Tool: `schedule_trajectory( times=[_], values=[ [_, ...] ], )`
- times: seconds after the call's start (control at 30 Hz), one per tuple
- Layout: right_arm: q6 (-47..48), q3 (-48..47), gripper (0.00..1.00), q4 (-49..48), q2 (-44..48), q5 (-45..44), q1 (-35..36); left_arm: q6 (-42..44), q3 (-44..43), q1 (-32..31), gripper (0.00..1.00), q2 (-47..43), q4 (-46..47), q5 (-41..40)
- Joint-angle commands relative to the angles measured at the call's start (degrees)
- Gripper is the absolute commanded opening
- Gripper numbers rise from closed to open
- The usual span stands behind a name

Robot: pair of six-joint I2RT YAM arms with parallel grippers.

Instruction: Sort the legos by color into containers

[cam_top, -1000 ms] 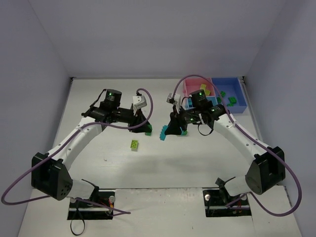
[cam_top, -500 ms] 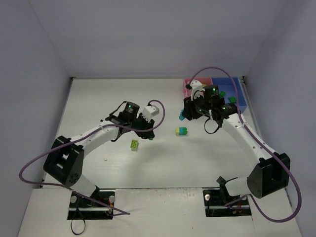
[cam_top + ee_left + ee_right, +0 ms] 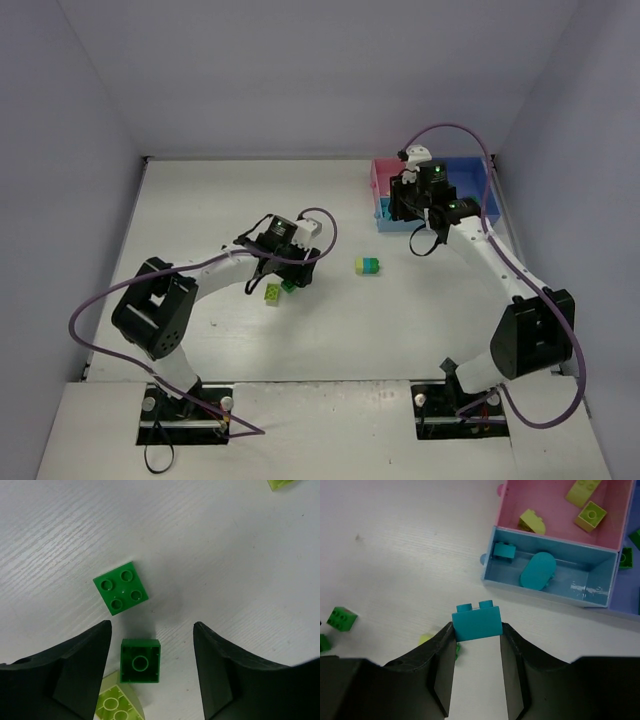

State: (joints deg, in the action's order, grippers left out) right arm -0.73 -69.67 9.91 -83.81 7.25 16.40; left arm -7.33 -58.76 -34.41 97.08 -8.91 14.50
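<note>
The cyan lego (image 3: 476,621) is still short of the near side of the light blue container, so it would fall short if I opened now. My right gripper should move the lego toward the container.
My left gripper (image 3: 151,625) is open just above the table. A green lego (image 3: 140,661) lies upside down between its fingers, nearer the left one and free of both. A second green lego (image 3: 121,588) sits studs up just beyond, and a yellow-green one (image 3: 117,705) lies by the left finger. My right gripper (image 3: 476,630) is shut on a cyan lego (image 3: 476,621), near the light blue container (image 3: 600,577). The pink container (image 3: 510,500) holds yellow-green legos. In the top view the left gripper (image 3: 290,268) is left of centre, the right gripper (image 3: 398,208) by the containers.
A yellow-green, cyan and green three-colour piece (image 3: 368,266) lies mid-table between the arms. The darker blue container (image 3: 470,168) stands at the back right with a green lego (image 3: 625,557) inside. Cyan pieces (image 3: 537,570) lie in the light blue container. Side walls close in the table.
The left gripper moved down toward the yellow-green lego, opened and let go of the green lego. The right arm carried the cyan lego back toward the containers.
</note>
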Motion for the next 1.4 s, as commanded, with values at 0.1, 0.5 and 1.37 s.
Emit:
schedule_trajectory(
  times=[0.1, 0.5, 1.37],
  values=[
    [-4.8, -4.6, 0.0, -8.9, -6.2, -3.2, -4.8, -3.6, -6.0, -0.3, 0.65, -6.4, -0.8, -2.3],
    [-6.1, -13.4, 0.04, -13.1, -22.0, -4.4, -7.5, -11.0, -9.3, 2.9, 0.72, -21.2, -14.3, -19.9],
    [-9.1, -4.3, 0.71, -10.2, -8.2, -4.1, 14.3, -10.1, 0.2, 16.6, 0.76, -30.6, -11.8, -27.7]
  ],
)
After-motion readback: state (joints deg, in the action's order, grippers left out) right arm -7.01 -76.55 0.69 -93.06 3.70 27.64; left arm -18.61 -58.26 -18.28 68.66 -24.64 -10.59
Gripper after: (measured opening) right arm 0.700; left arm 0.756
